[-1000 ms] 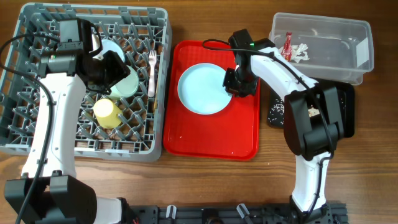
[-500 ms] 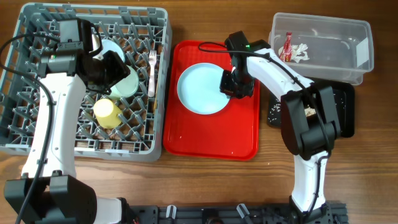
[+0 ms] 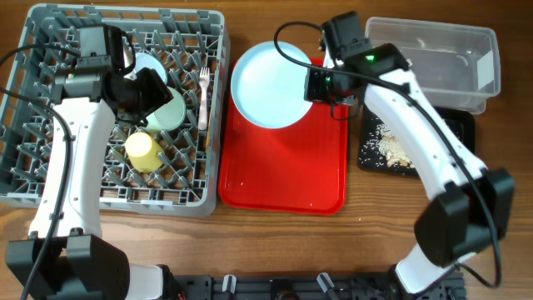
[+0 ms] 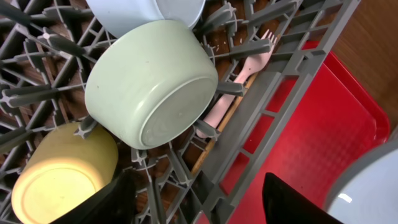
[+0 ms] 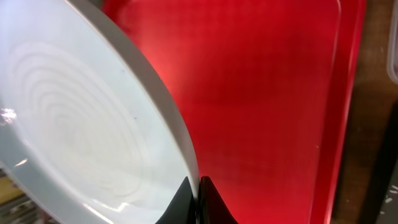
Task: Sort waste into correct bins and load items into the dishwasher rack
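The left gripper grabs the pale blue plate's rack-side rim (image 3: 235, 86) (image 4: 339, 186) next, opposite the right gripper, to load the plate upright.
My right gripper (image 3: 315, 86) is shut on the rim of the round pale blue plate (image 3: 271, 85) and holds it lifted above the far end of the red serving tray (image 3: 283, 179); the wrist view shows my fingers (image 5: 196, 198) pinching the plate (image 5: 81, 130) edge. My left gripper (image 3: 148, 90) is open over the grey dishwasher rack (image 3: 50, 187), next to the pale green bowl (image 4: 149, 84), yellow cup (image 4: 59, 168), pale blue bowl (image 4: 146, 7) and pink fork (image 4: 239, 78). The clear tub (image 3: 466, 92) stands at the far right, its contents hidden by my arm. Beige scraps (image 3: 390, 143) lie in the black tray (image 3: 458, 146).
The red serving tray (image 5: 267, 93) lies between rack and bins, its surface bare below the plate. The rack wall (image 4: 273, 118) runs along the tray's left edge. Bare wooden table (image 3: 366, 242) shows in front.
My right gripper has lifted the plate off the red tray and carried it up and towards the far left. The black tray's scraps have come into view. The left arm has not moved.
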Controlling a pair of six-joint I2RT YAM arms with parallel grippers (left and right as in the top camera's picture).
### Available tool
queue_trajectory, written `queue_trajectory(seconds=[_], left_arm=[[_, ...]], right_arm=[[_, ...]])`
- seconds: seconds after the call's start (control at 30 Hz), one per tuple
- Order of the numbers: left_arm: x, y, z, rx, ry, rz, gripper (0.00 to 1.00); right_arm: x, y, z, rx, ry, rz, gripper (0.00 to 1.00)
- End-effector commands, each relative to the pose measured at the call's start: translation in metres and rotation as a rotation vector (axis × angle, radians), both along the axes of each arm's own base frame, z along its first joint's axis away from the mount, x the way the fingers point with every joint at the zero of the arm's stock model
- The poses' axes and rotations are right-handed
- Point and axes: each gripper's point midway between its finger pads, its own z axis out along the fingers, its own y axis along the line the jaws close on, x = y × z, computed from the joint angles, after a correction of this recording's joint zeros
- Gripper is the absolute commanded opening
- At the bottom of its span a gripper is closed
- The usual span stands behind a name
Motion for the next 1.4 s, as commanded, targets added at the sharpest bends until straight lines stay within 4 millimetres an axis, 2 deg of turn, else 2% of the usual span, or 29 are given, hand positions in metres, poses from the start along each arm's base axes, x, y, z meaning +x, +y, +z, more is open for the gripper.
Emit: queue_trajectory(seconds=[0.0, 0.07, 0.13, 0.2, 0.3, 0.47, 0.6, 0.8, 0.97, 1.03, 1.17, 1.37], left_arm=[[0.002, 0.001, 0.007, 0.012, -0.029, -0.02, 0.68], [0.004, -0.009, 0.009, -0.028, -0.048, -0.07, 0.71], [0.008, -0.027, 0.016, -0.115, -0.09, -0.161, 0.72], [0.011, -0.043, 0.027, -0.221, -0.136, -0.228, 0.73], [0.014, -0.057, 0.045, -0.376, -0.199, -0.279, 0.74], [0.012, -0.073, 0.076, -0.59, -0.282, -0.359, 0.78], [0.011, -0.084, 0.092, -0.674, -0.327, -0.419, 0.8], [0.01, -0.09, 0.102, -0.723, -0.356, -0.458, 0.81], [0.01, -0.09, 0.101, -0.723, -0.355, -0.46, 0.79], [0.01, -0.09, 0.101, -0.722, -0.355, -0.46, 0.75], [0.013, -0.084, 0.092, -0.661, -0.342, -0.435, 0.52], [0.014, -0.076, 0.079, -0.597, -0.306, -0.39, 0.27]], right_arm=[[-0.004, 0.016, 0.021, 0.102, -0.036, 0.07, 0.04], [-0.005, 0.023, 0.024, 0.138, -0.032, 0.089, 0.04], [-0.007, 0.03, 0.026, 0.174, -0.028, 0.108, 0.04], [-0.008, 0.037, 0.03, 0.215, -0.026, 0.13, 0.04], [-0.009, 0.041, 0.033, 0.242, -0.021, 0.138, 0.04], [-0.013, 0.051, 0.038, 0.3, -0.014, 0.168, 0.04], [-0.016, 0.059, 0.044, 0.352, -0.002, 0.186, 0.04], [-0.022, 0.071, 0.048, 0.399, 0.018, 0.207, 0.04], [-0.027, 0.085, 0.051, 0.409, 0.006, 0.236, 0.04], [-0.028, 0.09, 0.053, 0.417, 0.008, 0.235, 0.04], [-0.03, 0.107, 0.06, 0.444, -0.023, 0.268, 0.04], [-0.033, 0.12, 0.064, 0.46, -0.037, 0.29, 0.04]])
